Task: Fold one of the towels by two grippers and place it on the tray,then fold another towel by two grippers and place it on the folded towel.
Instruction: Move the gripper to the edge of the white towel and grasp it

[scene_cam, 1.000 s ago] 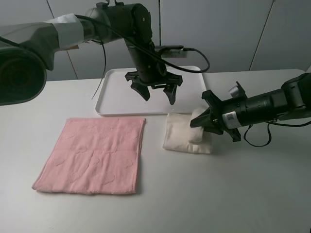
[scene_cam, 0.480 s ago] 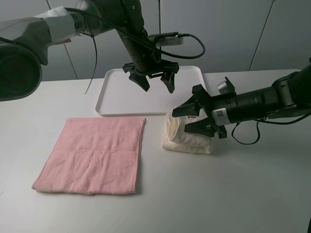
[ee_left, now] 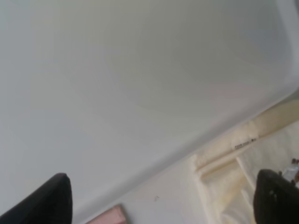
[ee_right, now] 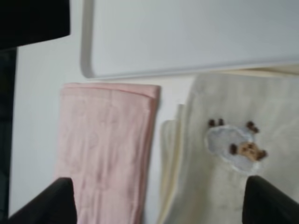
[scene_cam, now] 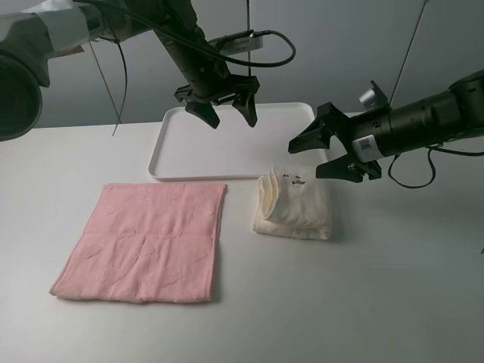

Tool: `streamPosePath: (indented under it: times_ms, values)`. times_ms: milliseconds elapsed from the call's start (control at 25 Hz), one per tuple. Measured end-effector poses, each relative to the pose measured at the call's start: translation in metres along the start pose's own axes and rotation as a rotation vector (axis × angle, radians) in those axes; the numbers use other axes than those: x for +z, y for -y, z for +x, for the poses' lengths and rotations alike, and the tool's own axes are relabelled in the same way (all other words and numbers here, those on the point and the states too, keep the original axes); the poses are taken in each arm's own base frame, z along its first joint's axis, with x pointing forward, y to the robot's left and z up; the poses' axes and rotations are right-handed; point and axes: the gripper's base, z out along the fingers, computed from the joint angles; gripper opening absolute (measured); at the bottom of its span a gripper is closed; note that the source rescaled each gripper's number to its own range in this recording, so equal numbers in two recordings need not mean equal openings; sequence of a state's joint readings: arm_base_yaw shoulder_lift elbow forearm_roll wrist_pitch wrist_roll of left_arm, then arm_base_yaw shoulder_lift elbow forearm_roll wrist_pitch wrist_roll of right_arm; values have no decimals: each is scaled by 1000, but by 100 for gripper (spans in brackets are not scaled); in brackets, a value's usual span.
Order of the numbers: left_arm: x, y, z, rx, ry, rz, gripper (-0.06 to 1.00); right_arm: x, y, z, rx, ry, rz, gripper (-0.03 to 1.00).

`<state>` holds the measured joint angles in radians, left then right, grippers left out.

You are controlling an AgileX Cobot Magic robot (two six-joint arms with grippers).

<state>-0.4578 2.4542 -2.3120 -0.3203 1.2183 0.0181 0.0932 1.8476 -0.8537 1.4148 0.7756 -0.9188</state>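
Observation:
The folded towel needs to go onto the tray, so next I should use my right gripper to grab the cream towel by its edge (scene_cam: 324, 205) beside the animal patch.
A cream towel (scene_cam: 293, 206), folded into a small thick pad with a little animal patch (ee_right: 236, 142), lies on the table just in front of the white tray (scene_cam: 178, 155). It also shows in the left wrist view (ee_left: 261, 154). A pink towel (scene_cam: 147, 240) lies flat at the left and shows in the right wrist view (ee_right: 107, 149). My left gripper (scene_cam: 224, 115) is open and empty, raised above the tray's far part. My right gripper (scene_cam: 324, 157) is open and empty, raised just above and right of the cream towel. The tray holds nothing.
The tray's near rim (ee_right: 187, 70) lies right beside the cream towel's far edge. A black cable (scene_cam: 412, 181) trails from the right arm over the table at the right. The white table top (scene_cam: 340, 302) spreads in front of both towels.
My right gripper has let go of the cream towel, opened and lifted up to the right. My left gripper has risen and moved back over the tray. The cream towel now lies folded.

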Motion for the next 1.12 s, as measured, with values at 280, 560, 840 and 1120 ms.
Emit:
streamPosePath:
  times_ms: [280,560,840,1120]
  values:
    - [-11,3,7,71,-14,1,100,-4,15,-1,-20,-27,157,77]
    - [-19,-5,37,157,-122,-77,100,18,33,-5,34,-101,152,75]
    - [-37,-8,66,189,-191,-139,100,24,36,-12,17,-110,155,75]
    - [-52,-7,87,199,-220,-151,100,22,41,-9,-15,-163,218,75]
